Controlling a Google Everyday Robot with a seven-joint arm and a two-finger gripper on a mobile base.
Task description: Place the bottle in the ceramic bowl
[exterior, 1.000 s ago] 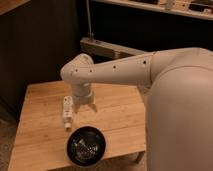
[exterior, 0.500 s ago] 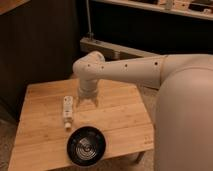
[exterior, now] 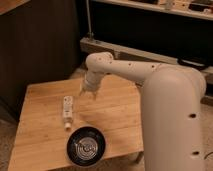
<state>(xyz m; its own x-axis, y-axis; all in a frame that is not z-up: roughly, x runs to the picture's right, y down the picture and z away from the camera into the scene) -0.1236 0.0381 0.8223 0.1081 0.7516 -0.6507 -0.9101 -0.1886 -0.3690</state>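
My gripper takes hold of the small whitish bottle by its body (exterior: 68, 106) next, to place it in the black ceramic bowl (exterior: 86, 146).
The small whitish bottle (exterior: 67, 110) lies on its side on the wooden table (exterior: 45, 135), cap end toward the front. The black ceramic bowl (exterior: 86, 146) with shiny rings inside stands just in front and to the right of it, near the table's front edge, and holds nothing. My gripper (exterior: 89, 93) hangs from the white arm above the table's back middle, to the right of and behind the bottle and apart from it. Its fingers point down, stand spread and hold nothing.
My large white arm and body (exterior: 170, 110) fill the right side and cover the table's right edge. A dark wall stands behind the table, with a low shelf ledge (exterior: 125, 50) at the back right. The floor shows at the left.
My gripper has moved right and back, away from the bottle it hung next to. The bottle and bowl have not moved.
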